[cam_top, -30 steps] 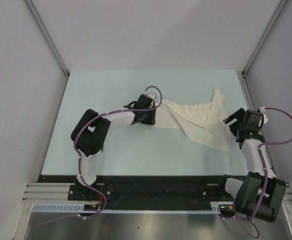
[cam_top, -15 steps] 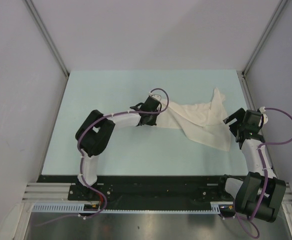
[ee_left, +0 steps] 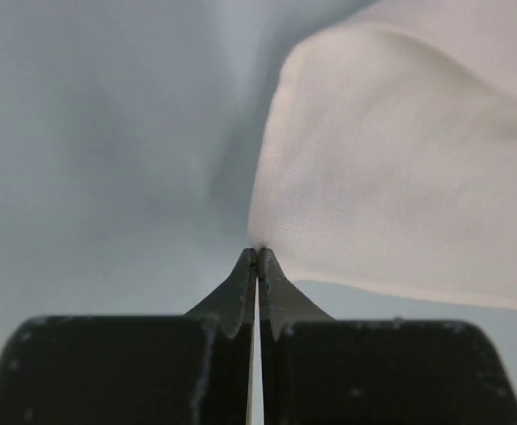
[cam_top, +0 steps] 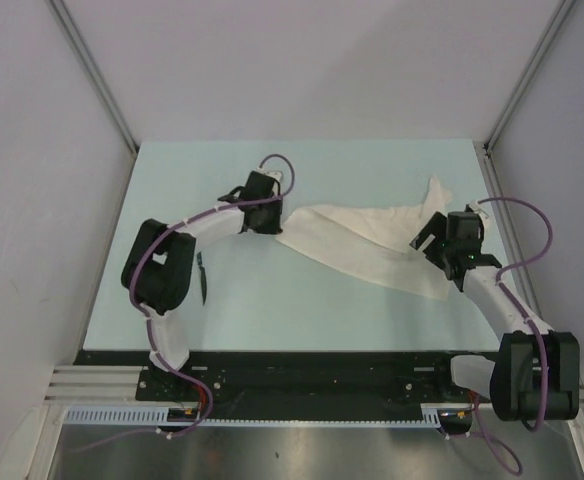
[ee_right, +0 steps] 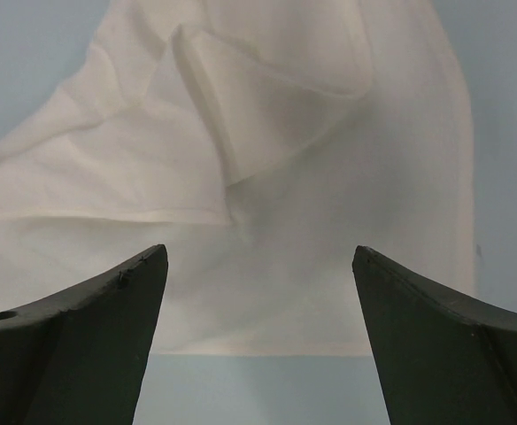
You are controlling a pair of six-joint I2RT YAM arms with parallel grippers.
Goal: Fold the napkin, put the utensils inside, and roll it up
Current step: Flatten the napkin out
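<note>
The napkin needs to be spread flat for folding, so my right gripper should next grab the napkin's near-edge corner, opposite the corner my left gripper holds.
The white napkin lies crumpled and stretched into a long band across the table's right half. My left gripper is at the band's left end. In the left wrist view the left gripper is shut on a corner of the napkin. My right gripper hangs open over the band's right part. In the right wrist view the right gripper has folded napkin layers and their near edge between its spread fingers. A slim dark utensil lies on the table beside the left arm's elbow.
The pale blue table is walled by grey panels on the left, back and right. A pointed flap of the cloth sticks up toward the back right. The arm bases sit on the black rail at the near edge.
The left gripper closed on the napkin's corner and pulled it left, stretching the cloth into a band. The right arm swung in over the napkin's right part. The utensil has come into view.
</note>
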